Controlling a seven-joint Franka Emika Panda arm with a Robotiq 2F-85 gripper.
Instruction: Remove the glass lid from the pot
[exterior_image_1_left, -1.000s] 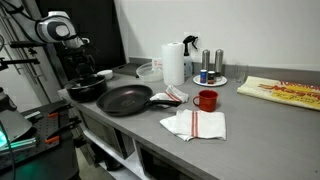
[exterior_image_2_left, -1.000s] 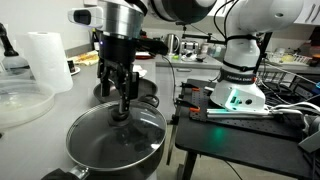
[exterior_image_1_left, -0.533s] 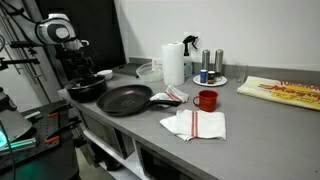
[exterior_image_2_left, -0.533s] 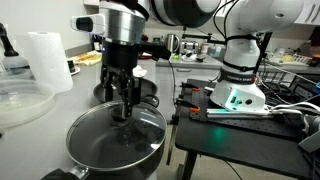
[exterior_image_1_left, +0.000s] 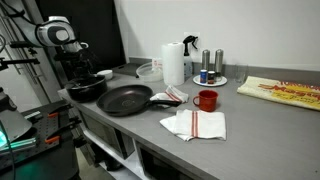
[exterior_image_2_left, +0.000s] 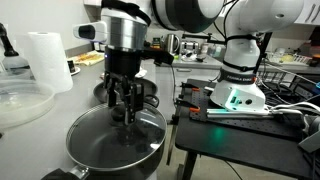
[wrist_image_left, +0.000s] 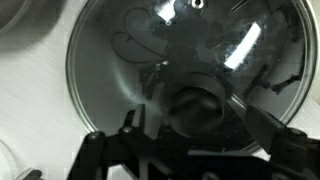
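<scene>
Both fingers reach down on either side of the dark knob, at the knob's depth above the glass lid, so it is time for my gripper to close on it now.
The black pot (exterior_image_1_left: 86, 90) stands at the counter's end by the robot, and it is the near round vessel in an exterior view (exterior_image_2_left: 88, 165). The glass lid (exterior_image_2_left: 95, 140) lies on it, metal-rimmed and glinting. It fills the wrist view (wrist_image_left: 115, 50), with its dark knob (wrist_image_left: 195, 105) in the middle. My gripper (exterior_image_2_left: 127, 112) hangs straight down over the lid. In the wrist view, the gripper (wrist_image_left: 200, 122) is open with a finger on each side of the knob. It also shows above the pot in an exterior view (exterior_image_1_left: 75, 70).
A large black frying pan (exterior_image_1_left: 125, 100) lies beside the pot. A paper towel roll (exterior_image_1_left: 173, 62), a clear bowl (exterior_image_2_left: 20, 100), a red mug (exterior_image_1_left: 206, 100) and a striped cloth (exterior_image_1_left: 195, 124) are on the counter. Another dark vessel (exterior_image_2_left: 145, 90) sits behind the gripper.
My gripper has come down a little toward the lid, so its fingertips now flank the knob. The lid and pot have not moved.
</scene>
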